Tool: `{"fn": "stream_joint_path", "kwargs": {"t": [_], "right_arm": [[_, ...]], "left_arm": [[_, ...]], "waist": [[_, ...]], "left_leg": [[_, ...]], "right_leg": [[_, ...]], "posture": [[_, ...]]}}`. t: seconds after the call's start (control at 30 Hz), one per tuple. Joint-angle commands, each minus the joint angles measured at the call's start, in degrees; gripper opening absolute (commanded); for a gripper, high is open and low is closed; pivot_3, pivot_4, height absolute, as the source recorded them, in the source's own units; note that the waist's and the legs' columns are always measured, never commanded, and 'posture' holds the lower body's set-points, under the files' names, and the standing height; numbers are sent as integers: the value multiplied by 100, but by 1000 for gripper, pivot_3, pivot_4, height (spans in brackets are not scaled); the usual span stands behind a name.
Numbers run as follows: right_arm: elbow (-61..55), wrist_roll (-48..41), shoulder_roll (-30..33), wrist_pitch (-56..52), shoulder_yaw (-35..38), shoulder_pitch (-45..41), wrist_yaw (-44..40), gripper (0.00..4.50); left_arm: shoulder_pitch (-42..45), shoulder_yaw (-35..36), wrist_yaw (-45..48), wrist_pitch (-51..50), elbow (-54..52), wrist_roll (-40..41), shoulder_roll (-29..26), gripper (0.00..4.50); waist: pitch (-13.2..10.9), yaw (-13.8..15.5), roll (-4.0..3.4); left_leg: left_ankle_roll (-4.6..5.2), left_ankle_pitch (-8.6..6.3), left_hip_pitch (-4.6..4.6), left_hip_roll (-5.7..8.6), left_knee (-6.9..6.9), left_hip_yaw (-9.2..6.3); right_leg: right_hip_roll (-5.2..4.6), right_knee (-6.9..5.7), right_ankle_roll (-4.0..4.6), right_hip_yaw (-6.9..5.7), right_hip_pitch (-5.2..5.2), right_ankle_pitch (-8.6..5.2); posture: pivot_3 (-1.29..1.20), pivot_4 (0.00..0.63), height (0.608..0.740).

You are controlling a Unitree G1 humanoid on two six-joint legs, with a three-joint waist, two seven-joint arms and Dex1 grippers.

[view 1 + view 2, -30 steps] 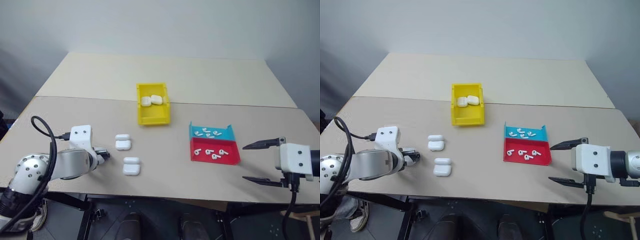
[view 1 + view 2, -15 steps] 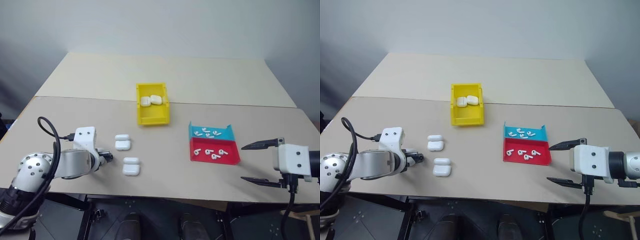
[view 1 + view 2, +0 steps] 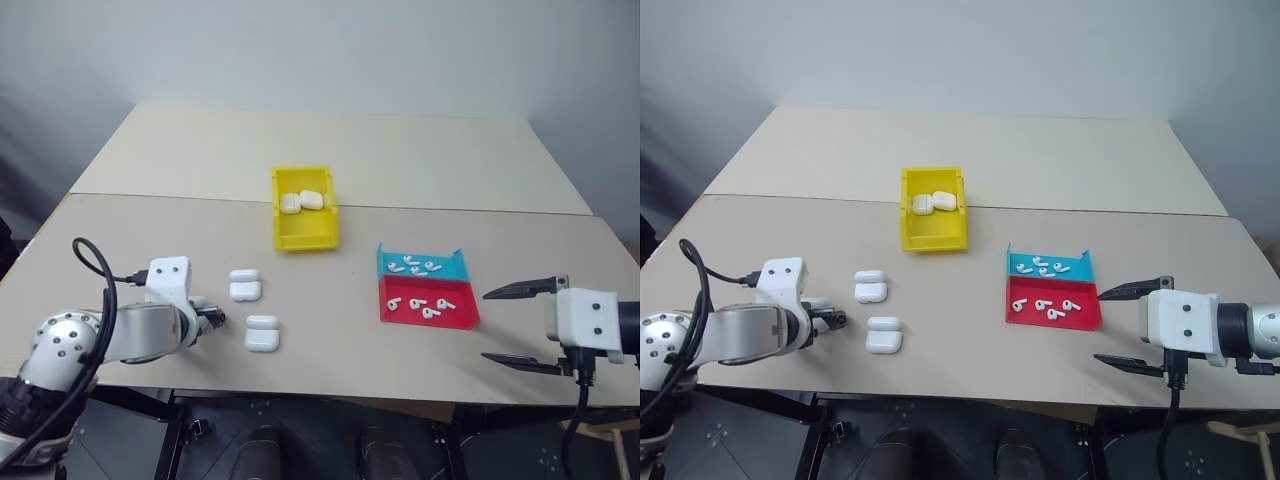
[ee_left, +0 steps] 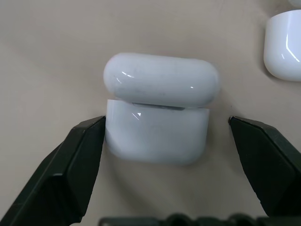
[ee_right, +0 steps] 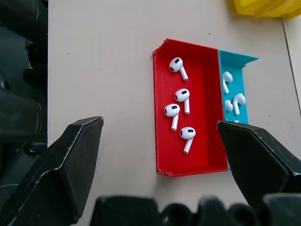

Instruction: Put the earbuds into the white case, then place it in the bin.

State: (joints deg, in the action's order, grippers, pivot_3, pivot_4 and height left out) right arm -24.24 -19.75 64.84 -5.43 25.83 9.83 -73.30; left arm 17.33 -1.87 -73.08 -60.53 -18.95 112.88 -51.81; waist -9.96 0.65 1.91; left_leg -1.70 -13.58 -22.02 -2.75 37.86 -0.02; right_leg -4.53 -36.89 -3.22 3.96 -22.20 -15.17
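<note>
I should close my left gripper now and that would hold the case, because my fingers are low beside the white case's body (image 3: pixel 245 291) (image 4: pixel 157 133).
Two white cases lie on the near left of the table, one (image 3: pixel 245 284) farther back and one (image 3: pixel 263 332) nearer. My left gripper (image 3: pixel 212 318) hangs low just left of them, open. In the left wrist view a case (image 4: pixel 159 121) with its lid slightly ajar lies between the open fingers (image 4: pixel 70 165), and another case (image 4: pixel 284 44) shows beyond it. Several earbuds (image 5: pixel 181 96) lie in the red and teal tray (image 3: pixel 428 318). My right gripper (image 3: pixel 487 325) is open and empty, just right of that tray. The yellow bin (image 3: pixel 305 238) stands at mid-table.
Two white cases (image 3: pixel 303 201) lie in the back of the bin. The table (image 3: pixel 350 150) is made of two beige tops joined by a seam under the bin, and its front edge runs close under both grippers.
</note>
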Motion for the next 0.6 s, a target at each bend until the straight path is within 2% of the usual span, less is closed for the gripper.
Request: {"fn": "stream_joint_path", "kwargs": {"t": [0.03,0.1,0.2,0.23,0.37,0.53,0.6], "right_arm": [[-132,-7,-15,-12,265,7,27,4499],[-139,1,-15,-14,259,11,30,4500],[-143,4,-15,-34,246,-8,39,4500],[-142,4,-14,-39,240,-14,44,4500],[-112,25,-17,-6,196,-37,54,4500],[-32,55,2,36,130,-167,103,4500],[40,64,49,62,120,-298,117,4500]], "left_arm": [[88,-64,-101,-69,95,12,-9,4317],[60,-30,-141,-47,105,12,39,3947],[12,26,-179,-31,98,12,66,2991],[1,44,-194,-26,102,12,82,2799],[62,65,-205,-23,52,12,1,2798],[998,-57,83,-228,37,12,-861,2798],[1451,-128,512,-535,82,12,-1506,2798]], "waist": [[0,2,0],[0,2,0],[1,-18,-1],[1,-22,-1],[1,-22,-1],[-5,-3,9],[-10,1,18]], "left_leg": [[0,0,0,0,0,0],[0,0,0,0,0,0],[0,0,1,0,0,0],[0,0,2,0,0,0],[0,0,2,0,0,0],[-2,1,-4,-1,0,-5],[-3,2,-6,1,0,-4]], "right_leg": [[0,0,0,0,0,0],[0,0,0,0,0,0],[0,0,0,1,0,0],[0,-1,0,1,0,0],[0,-1,0,1,0,0],[3,-1,1,-2,-3,0],[2,7,-1,-2,-2,2]], "posture": [[0,150,740],[0,150,740],[0,150,740],[0,150,740],[0,150,740],[0,150,740],[0,150,740]]}}
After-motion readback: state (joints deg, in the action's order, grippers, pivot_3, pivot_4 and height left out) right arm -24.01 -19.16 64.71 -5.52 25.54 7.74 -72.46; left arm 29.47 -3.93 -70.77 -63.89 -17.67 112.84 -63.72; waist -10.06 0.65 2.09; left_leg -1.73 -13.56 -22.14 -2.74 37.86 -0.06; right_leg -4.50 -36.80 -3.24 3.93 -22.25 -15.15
